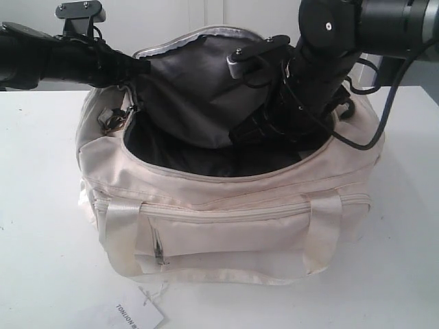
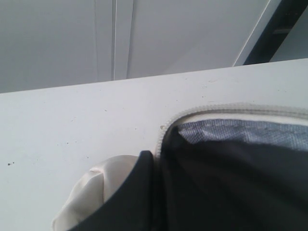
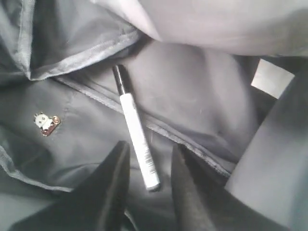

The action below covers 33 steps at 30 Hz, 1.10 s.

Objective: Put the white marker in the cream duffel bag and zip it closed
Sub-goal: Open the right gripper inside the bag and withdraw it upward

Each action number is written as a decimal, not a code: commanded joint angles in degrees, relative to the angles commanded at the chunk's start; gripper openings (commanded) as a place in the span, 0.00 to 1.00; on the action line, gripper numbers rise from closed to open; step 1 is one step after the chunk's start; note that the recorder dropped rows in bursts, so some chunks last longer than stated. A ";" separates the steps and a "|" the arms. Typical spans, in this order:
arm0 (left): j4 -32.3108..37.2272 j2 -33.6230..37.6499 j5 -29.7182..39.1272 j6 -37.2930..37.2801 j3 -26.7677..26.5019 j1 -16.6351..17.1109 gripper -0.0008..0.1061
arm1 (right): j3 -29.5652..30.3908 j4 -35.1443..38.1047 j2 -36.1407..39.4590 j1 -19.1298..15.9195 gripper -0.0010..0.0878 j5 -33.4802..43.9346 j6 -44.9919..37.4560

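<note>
Next, my right gripper takes hold of the zipper's pull tab, to zip the cream duffel bag (image 1: 226, 219) closed over the white marker.
The cream duffel bag (image 1: 226, 219) sits on the table with its curved flap (image 1: 192, 89) lifted, showing the dark lining. My left gripper (image 1: 137, 68) is shut on the flap's zip edge (image 2: 166, 130) and holds it up; both dark fingers (image 2: 139, 187) show in the left wrist view. My right gripper (image 1: 274, 130) reaches down into the bag's mouth. In the right wrist view it (image 3: 150, 146) is open. The white marker (image 3: 134, 125) lies loose on the lining between the fingers (image 3: 113, 183), touching neither, its dark tip pointing away.
A white paper tag (image 1: 140, 312) lies on the white table (image 1: 41, 205) in front of the bag. Black cables (image 1: 357, 137) hang from the right arm over the bag's rim. Inside are a small cartoon animal pin (image 3: 45, 122) and a white label (image 3: 272, 77).
</note>
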 joint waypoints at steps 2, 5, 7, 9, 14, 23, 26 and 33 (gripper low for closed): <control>0.00 0.00 0.00 0.00 0.00 0.00 0.01 | 0.00 0.36 -3.01 0.00 0.34 0.11 0.00; 0.00 0.00 0.00 0.00 0.00 0.00 0.01 | 0.00 6.25 -7.53 0.00 0.22 0.20 0.00; 0.00 0.00 0.00 0.00 0.00 0.00 0.01 | 0.00 11.17 -9.66 0.00 0.06 1.78 0.00; 0.00 0.00 0.00 0.00 0.00 0.00 0.01 | 0.00 15.25 -10.79 0.00 0.01 3.66 -0.10; 0.00 0.00 0.00 0.00 0.00 0.00 0.01 | 0.21 17.02 -12.45 0.00 0.01 7.76 -0.10; 0.00 0.00 0.00 0.00 0.00 0.00 0.01 | 0.35 18.33 -16.12 1.01 0.01 17.45 -3.28; 0.00 0.00 0.00 0.00 0.00 0.00 0.01 | 0.59 19.40 -17.11 2.27 0.01 17.45 -5.26; 0.00 0.00 0.00 0.00 0.00 0.00 0.01 | 6.70 23.57 -19.95 4.13 0.01 17.45 -13.67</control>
